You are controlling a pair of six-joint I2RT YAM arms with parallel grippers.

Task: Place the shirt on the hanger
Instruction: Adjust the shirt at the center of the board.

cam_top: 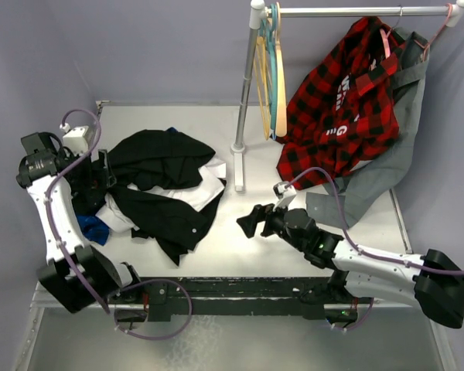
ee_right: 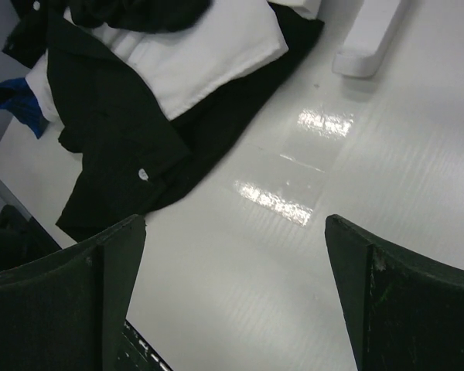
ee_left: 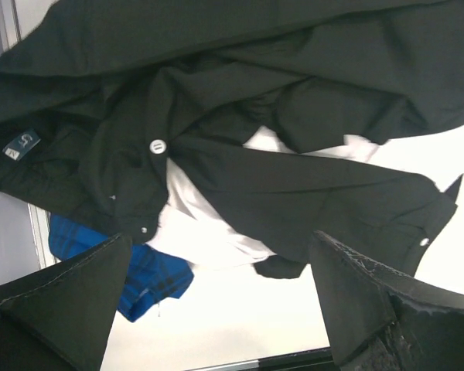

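Note:
I should next use my left gripper to rearrange the black shirt, so I should grab it by the bunched folds well to the right of the label.
The black shirt lies crumpled on the left half of the table, its white buttons showing in the left wrist view and the right wrist view. The tan hanger hangs on the rack's rail at the back, beside a yellow and a teal one. My left gripper stands open at the shirt's left edge, with nothing between its fingers. My right gripper is open over bare table, to the right of the shirt's lower hem.
A white shirt and a blue plaid cloth lie under the black one. The rack's post and foot stand mid-table. A red plaid shirt and a grey garment hang at the right.

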